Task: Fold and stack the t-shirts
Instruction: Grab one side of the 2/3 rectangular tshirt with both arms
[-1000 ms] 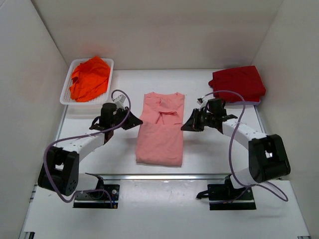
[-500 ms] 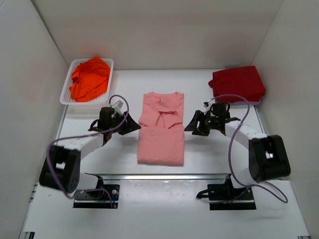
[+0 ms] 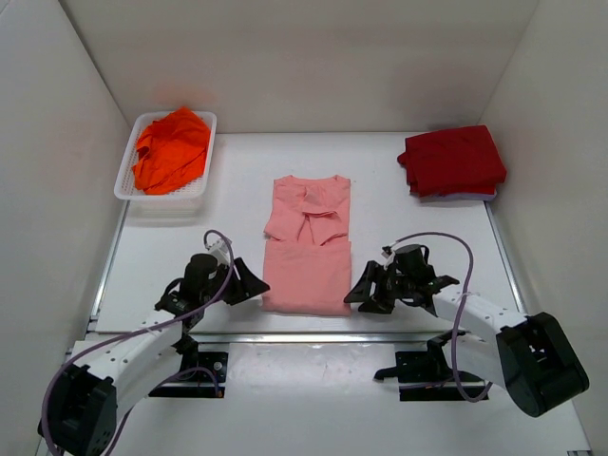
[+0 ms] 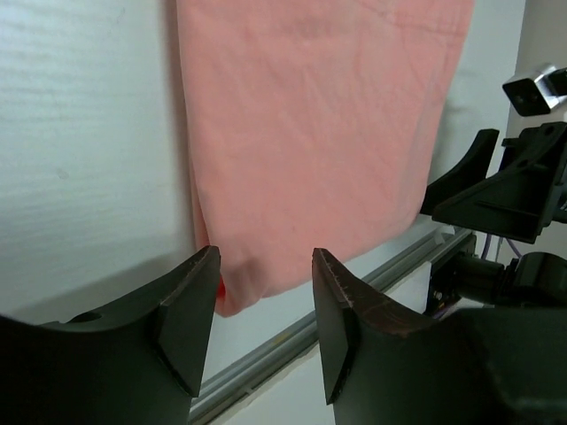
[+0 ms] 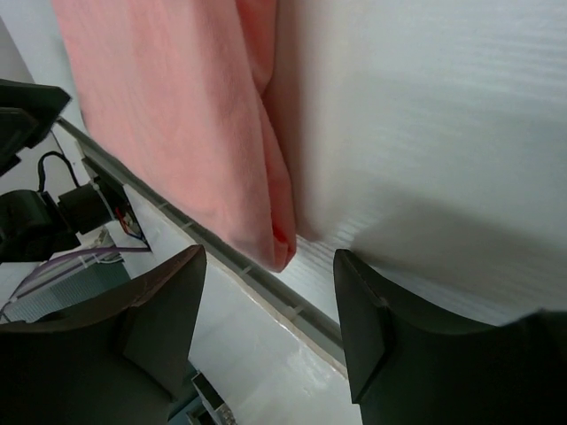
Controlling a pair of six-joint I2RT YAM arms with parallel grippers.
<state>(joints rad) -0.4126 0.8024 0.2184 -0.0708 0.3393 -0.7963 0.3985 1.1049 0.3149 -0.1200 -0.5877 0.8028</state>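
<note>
My left gripper grabs the pink t-shirt by its near hem corner (image 3: 268,306) (image 4: 238,296) next, matching my right gripper, to fold the hem toward the collar.
The salmon-pink t-shirt (image 3: 307,252) lies flat mid-table, folded into a rectangle with its collar far from me. My left gripper (image 3: 249,283) is open at its near left corner. My right gripper (image 3: 366,288) is open at its near right corner. In the left wrist view the pink t-shirt (image 4: 319,124) has a corner of its folded near edge just ahead of the open left gripper (image 4: 266,266). The right wrist view shows the pink t-shirt (image 5: 186,115) the same way, ahead of the right gripper (image 5: 270,266). A folded dark red t-shirt (image 3: 452,160) sits back right. The orange t-shirt (image 3: 171,147) lies crumpled in a basket.
The white slotted basket (image 3: 128,180) stands at the back left. A metal rail (image 3: 313,337) runs along the table's near edge just on the near side of the pink shirt's folded edge. White walls close in the left, right and back sides.
Both grippers have opened and drawn back along the pink t-shirt's sides, from about its middle to the corners of its near folded edge. The shirt lies still.
</note>
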